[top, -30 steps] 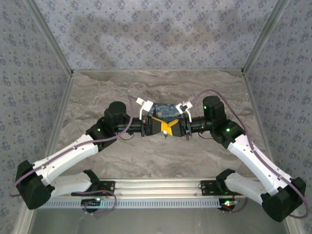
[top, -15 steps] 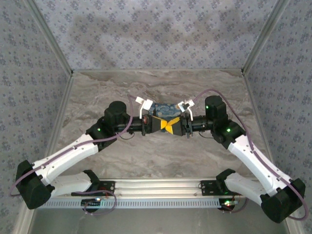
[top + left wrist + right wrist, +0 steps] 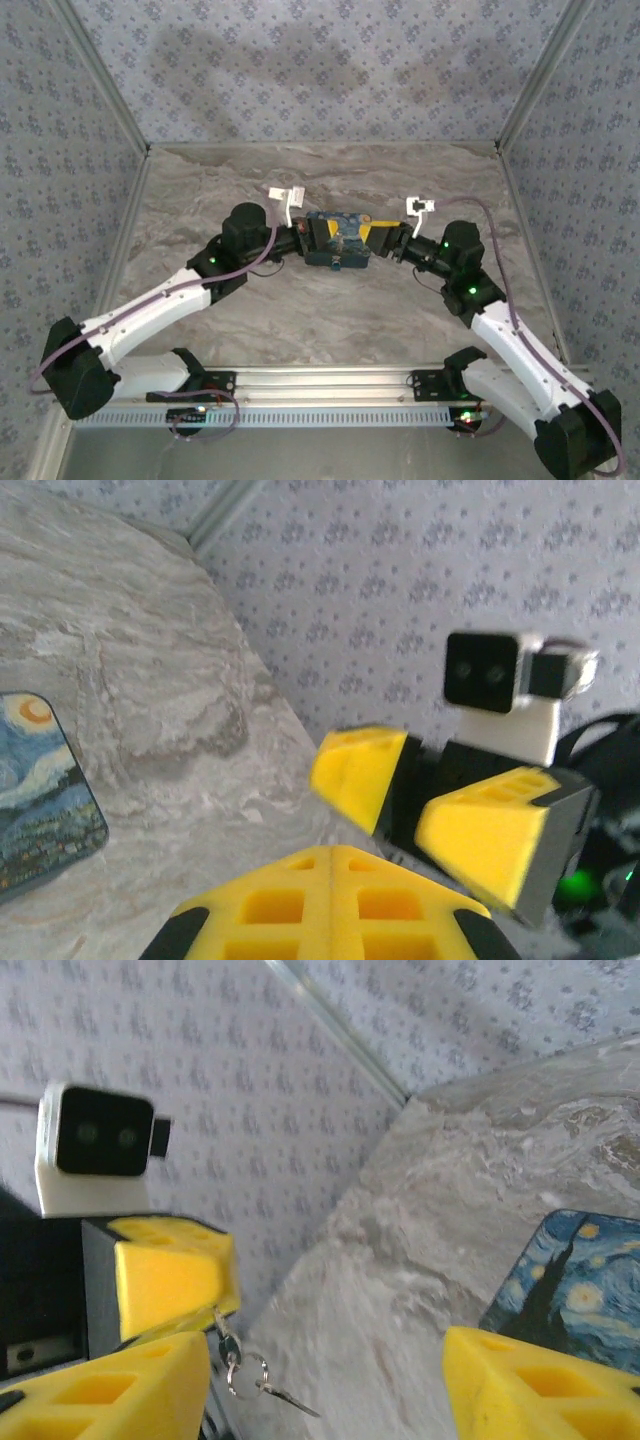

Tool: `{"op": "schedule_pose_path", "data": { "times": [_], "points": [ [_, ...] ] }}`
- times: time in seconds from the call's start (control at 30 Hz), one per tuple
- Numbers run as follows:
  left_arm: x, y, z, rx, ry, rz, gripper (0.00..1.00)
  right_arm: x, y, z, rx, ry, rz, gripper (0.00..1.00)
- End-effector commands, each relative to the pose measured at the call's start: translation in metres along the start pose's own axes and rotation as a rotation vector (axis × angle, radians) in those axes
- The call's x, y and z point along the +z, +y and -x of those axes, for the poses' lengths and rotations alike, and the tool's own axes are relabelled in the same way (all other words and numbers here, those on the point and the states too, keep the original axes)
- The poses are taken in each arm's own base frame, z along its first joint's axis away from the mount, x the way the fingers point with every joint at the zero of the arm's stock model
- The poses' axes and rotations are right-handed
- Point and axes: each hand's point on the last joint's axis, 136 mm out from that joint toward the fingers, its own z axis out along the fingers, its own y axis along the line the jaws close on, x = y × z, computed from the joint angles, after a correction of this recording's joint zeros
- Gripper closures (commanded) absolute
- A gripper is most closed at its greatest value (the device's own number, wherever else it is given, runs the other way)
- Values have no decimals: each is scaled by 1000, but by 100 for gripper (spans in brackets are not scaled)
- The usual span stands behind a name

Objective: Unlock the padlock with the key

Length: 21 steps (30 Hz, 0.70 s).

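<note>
My right gripper grabs the key by its head, at the ring next. That leaves the blade free to unlock the padlock.
My left gripper (image 3: 215,1302) is shut on the key (image 3: 228,1348), which dangles from its yellow fingertips on a ring with a second key (image 3: 290,1400). In the top view the left gripper (image 3: 318,240) hovers over a blue painted box, apart from my right gripper (image 3: 383,238). The right gripper (image 3: 328,1348) is open, its fingers wide apart with nothing between them. In the left wrist view my own shut fingers (image 3: 300,905) face the right gripper's spread yellow fingers (image 3: 360,775). The padlock is hidden from me.
The box (image 3: 570,1290) lies on a grey marbled table (image 3: 330,310). Patterned walls close in the back and both sides. An aluminium rail (image 3: 320,385) runs along the near edge between the arm bases.
The two grippers were tip to tip over the blue box. The right gripper has opened and drawn back to the right; the left gripper has shut and keeps the key.
</note>
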Motion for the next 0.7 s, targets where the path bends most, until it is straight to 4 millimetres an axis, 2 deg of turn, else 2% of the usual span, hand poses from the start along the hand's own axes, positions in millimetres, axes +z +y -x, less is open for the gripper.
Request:
{"op": "schedule_pose_path", "data": {
  "times": [0.0,0.17,0.33,0.57,0.67],
  "points": [
    [5,-21,34,-24,-137,-74,100,2,18,35,98,-193,116,38],
    [19,-31,35,-53,-149,-122,100,9,28,33,114,-219,195,44],
    [25,-32,35,-75,-156,-142,100,9,32,33,107,-226,197,43],
    [25,-34,35,-89,-174,-163,100,12,26,27,120,-207,185,43],
    [24,-33,36,-88,-182,-161,100,13,30,25,117,-195,203,48]
  ]
}}
